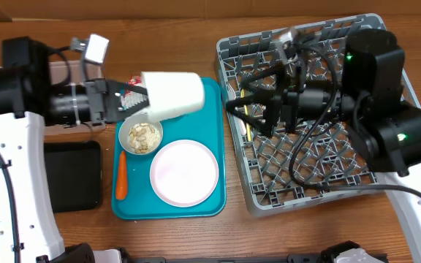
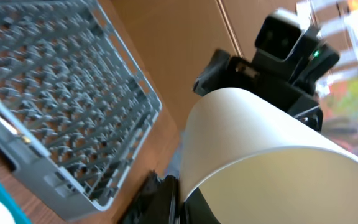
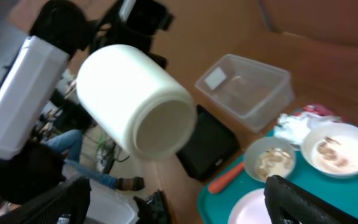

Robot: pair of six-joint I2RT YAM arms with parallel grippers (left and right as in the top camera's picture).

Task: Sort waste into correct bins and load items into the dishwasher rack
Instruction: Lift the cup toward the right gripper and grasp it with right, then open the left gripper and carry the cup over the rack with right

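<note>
My right gripper will next grab the small white cup by its base end (image 1: 192, 93), which faces away from my left gripper. Then it can load the cup opening-first into the rack (image 1: 320, 168).
My left gripper (image 1: 139, 102) is shut on the small white cup (image 1: 172, 95) and holds it on its side above the teal tray (image 1: 214, 139). The cup also shows in the left wrist view (image 2: 272, 155) and the right wrist view (image 3: 135, 99). My right gripper (image 1: 243, 95) is open and empty over the left part of the grey rack (image 1: 320, 168). Pale yellow cutlery (image 1: 248, 120) lies in the rack. On the tray are a bowl of beige scraps (image 1: 141, 136), the pink plate (image 1: 183, 172) and the carrot (image 1: 121, 177). A second bowl (image 3: 337, 148) is hidden under the cup in the overhead view.
The black tray (image 1: 71, 175) lies left of the teal tray. The clear tub (image 3: 244, 84) stands behind it, mostly under my left arm in the overhead view. The white napkin (image 3: 294, 127) and the red wrapper (image 1: 132, 80) lie at the teal tray's far end.
</note>
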